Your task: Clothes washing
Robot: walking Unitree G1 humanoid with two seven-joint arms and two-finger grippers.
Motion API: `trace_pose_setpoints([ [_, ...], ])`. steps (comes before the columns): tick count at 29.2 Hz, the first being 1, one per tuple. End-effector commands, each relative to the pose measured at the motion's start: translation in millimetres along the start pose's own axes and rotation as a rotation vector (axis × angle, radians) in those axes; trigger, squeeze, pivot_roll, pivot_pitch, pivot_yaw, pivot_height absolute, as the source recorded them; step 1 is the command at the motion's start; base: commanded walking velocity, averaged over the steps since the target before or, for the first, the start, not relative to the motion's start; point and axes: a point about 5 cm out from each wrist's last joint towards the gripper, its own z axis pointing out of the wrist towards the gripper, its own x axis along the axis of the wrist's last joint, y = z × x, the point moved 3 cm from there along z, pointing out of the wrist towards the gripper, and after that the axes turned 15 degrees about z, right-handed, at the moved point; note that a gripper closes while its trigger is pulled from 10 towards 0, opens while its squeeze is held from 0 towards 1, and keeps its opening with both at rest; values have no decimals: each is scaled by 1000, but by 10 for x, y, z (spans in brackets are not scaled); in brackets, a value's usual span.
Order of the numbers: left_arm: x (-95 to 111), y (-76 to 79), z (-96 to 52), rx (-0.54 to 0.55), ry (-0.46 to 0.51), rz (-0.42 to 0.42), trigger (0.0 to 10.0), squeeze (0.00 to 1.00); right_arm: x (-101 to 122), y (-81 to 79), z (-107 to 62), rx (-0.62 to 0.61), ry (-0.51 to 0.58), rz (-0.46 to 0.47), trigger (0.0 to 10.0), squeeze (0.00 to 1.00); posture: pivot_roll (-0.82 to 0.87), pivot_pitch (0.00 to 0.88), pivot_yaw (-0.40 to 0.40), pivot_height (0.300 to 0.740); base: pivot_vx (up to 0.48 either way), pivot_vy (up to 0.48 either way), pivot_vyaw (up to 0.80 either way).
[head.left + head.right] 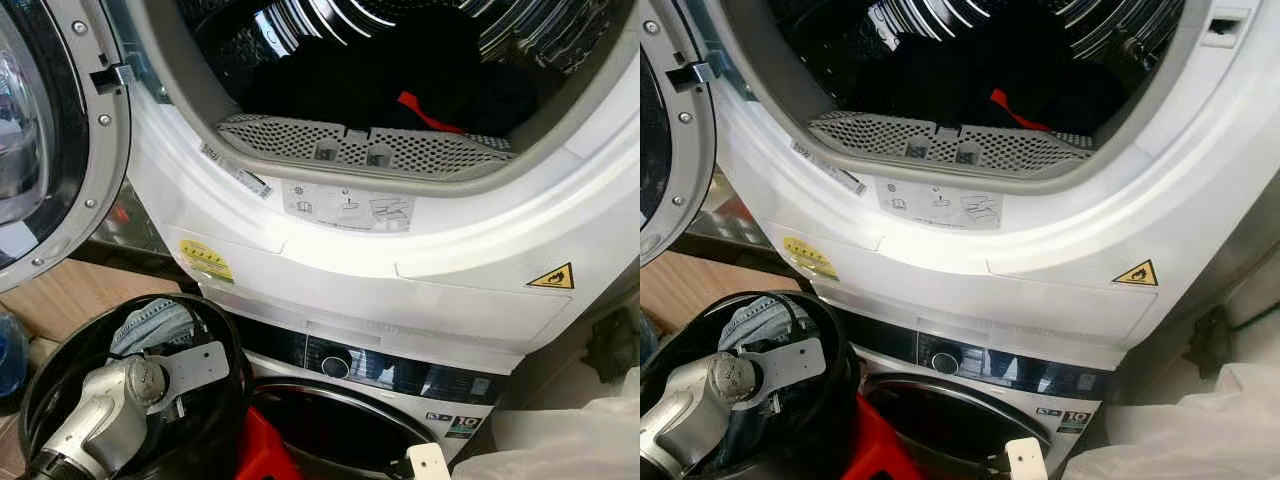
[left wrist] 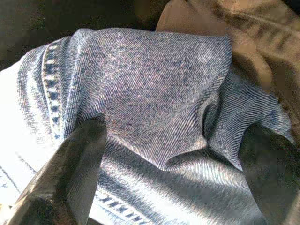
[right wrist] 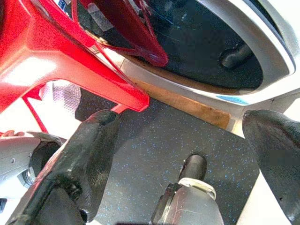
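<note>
A fold of the jeans sticks up and the denim (image 2: pixel 183 194) around it is slack, so my left gripper should pinch that raised fold (image 2: pixel 161 133) next.
Blue denim jeans (image 1: pixel 150 325) lie in a round black basket (image 1: pixel 222 345) at the lower left, in front of the stacked machines. My left arm (image 1: pixel 105 415) reaches down into that basket. In the left wrist view the left gripper (image 2: pixel 178 136) is open, one finger (image 2: pixel 75 164) on each side of a raised fold of the jeans (image 2: pixel 150 84). Above, the dryer drum (image 1: pixel 300 40) stands open and holds dark clothes (image 1: pixel 340 80) with a red piece (image 1: pixel 425 112). My right gripper (image 3: pixel 180 126) hangs open over the dark speckled floor (image 3: pixel 159 145), holding nothing.
The dryer's door (image 1: pixel 50 150) is swung open to the left. Under the dryer sits the washer (image 1: pixel 380 370) with its dark round door (image 1: pixel 330 430). A red stool (image 1: pixel 262 450) stands before it. A white bag (image 1: pixel 570 430) lies at the lower right.
</note>
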Motion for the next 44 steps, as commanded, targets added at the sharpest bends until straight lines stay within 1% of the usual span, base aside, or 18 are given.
trace_pose_setpoints([
  [1,-145,-48,-15,35,-71,13,10000,0,-43,-15,0,-3,-14,14,10000,0,-26,45,89,740,0,0,0],
  [4,-177,-18,-17,30,-86,13,10000,0,-59,-23,-1,-1,-20,7,10000,0,-27,46,90,740,0,0,0],
  [8,-143,71,-7,-8,-85,24,10000,0,-68,-11,-5,-5,-21,6,10000,0,-35,41,93,740,0,0,0],
  [13,-152,98,26,-22,-90,55,10000,0,-58,11,-8,-10,-19,7,10000,0,-40,24,94,740,0,0,0],
  [16,-174,95,28,-22,-95,63,10000,0,-57,16,-9,-12,-19,7,10000,0,-39,21,93,740,0,0,0],
  [21,-263,-19,-24,24,-120,65,10000,0,-16,49,-9,-20,-12,12,10000,0,-18,24,81,740,0,0,0],
  [24,-241,-46,-29,52,-112,42,10000,0,9,52,-5,-20,-8,12,10000,0,-16,32,78,740,0,0,0],
  [27,-226,-41,-21,50,-108,36,10000,0,26,59,-3,-24,-3,17,10000,0,-19,35,79,740,0,0,0],
  [31,-185,-3,-22,33,-82,51,10000,0,35,74,-5,-33,4,33,10000,0,-18,41,81,740,0,0,0],
  [38,-201,-37,-62,40,-58,83,10000,0,-12,81,-15,-36,-4,32,10000,0,-17,48,89,740,0,0,0],
  [42,-234,-38,-113,31,-26,106,10000,0,-59,56,-17,-32,-13,36,10000,0,-17,48,95,740,0,0,0],
  [44,-294,-82,-149,49,-44,126,10000,0,-73,35,-14,-28,-16,38,10000,0,-15,50,100,740,0,0,0],
])
